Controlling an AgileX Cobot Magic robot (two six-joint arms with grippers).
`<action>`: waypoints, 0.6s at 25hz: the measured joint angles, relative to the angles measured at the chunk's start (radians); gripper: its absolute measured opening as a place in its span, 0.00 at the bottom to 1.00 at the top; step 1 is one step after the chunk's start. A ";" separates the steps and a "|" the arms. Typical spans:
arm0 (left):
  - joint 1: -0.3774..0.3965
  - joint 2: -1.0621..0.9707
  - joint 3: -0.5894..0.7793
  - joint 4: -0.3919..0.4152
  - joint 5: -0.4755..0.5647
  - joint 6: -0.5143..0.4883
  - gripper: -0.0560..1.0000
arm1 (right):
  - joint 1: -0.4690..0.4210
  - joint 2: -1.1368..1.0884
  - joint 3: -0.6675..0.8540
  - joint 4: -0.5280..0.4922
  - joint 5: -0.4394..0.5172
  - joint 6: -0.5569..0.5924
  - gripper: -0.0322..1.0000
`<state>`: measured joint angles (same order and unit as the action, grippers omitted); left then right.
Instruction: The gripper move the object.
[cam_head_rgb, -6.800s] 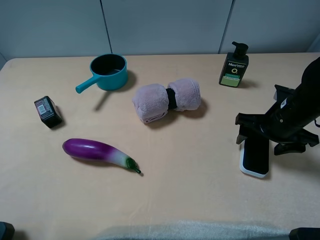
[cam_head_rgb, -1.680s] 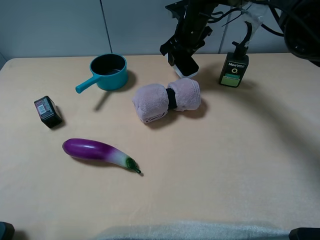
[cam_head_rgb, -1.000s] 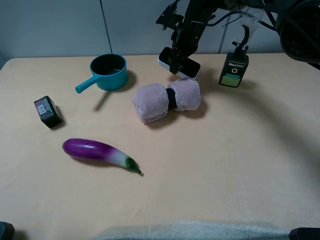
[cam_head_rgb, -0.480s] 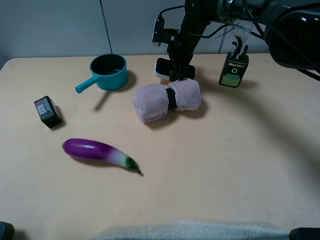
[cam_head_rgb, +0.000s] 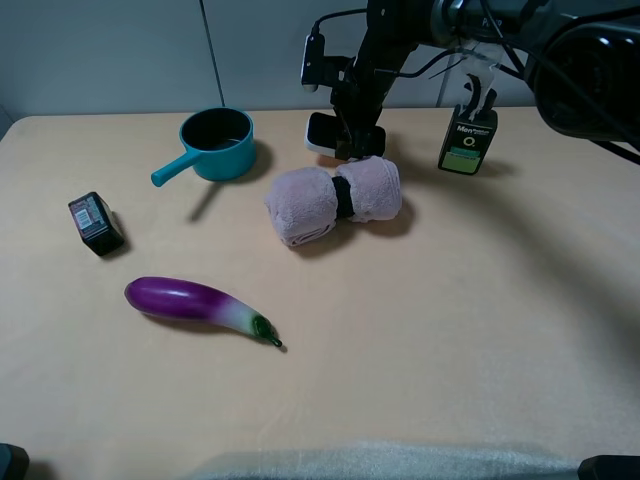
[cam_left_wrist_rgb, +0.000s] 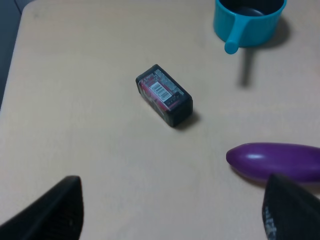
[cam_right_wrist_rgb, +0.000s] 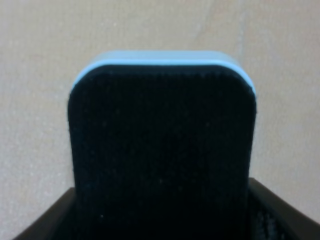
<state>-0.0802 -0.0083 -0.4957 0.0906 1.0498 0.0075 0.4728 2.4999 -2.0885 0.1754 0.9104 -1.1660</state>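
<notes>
The white base of the block (cam_head_rgb: 318, 150) sits low on the tabletop behind the towel. My right gripper opens now, since it is time to let go.
The object (cam_head_rgb: 322, 135), a flat block with a black felt top and a white base, sits low at the back of the table, just behind the rolled towel. My right gripper (cam_head_rgb: 350, 128) is shut on it, reaching in from the upper right. In the right wrist view the object (cam_right_wrist_rgb: 161, 150) fills the frame, its rounded end pointing away over the tan tabletop, with dark fingers (cam_right_wrist_rgb: 42, 222) at its sides. Whether it rests on the table cannot be told. My left gripper (cam_left_wrist_rgb: 172, 220) hangs open over the table's left part, nothing between its fingers.
A pink rolled towel (cam_head_rgb: 335, 200) lies right in front of the object. A teal pan (cam_head_rgb: 217, 142) stands to the left, a dark pump bottle (cam_head_rgb: 467, 135) to the right. A small black box (cam_head_rgb: 95, 222) and an eggplant (cam_head_rgb: 200, 305) lie front left.
The right gripper has carried the object slightly up and far to the left and back, from the table's right side to low behind the towel roll. The object's tilt has changed. Nothing else moved.
</notes>
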 joint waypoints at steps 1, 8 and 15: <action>0.000 0.000 0.000 0.000 0.000 0.000 0.81 | 0.000 0.000 0.000 0.000 -0.001 0.000 0.48; 0.000 0.000 0.000 0.000 0.000 0.000 0.81 | 0.000 0.000 0.000 0.000 -0.016 0.004 0.48; 0.000 0.000 0.000 0.000 0.000 0.000 0.81 | 0.000 0.000 0.000 0.001 -0.016 0.006 0.48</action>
<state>-0.0802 -0.0083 -0.4957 0.0906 1.0498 0.0075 0.4728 2.4999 -2.0885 0.1763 0.8943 -1.1595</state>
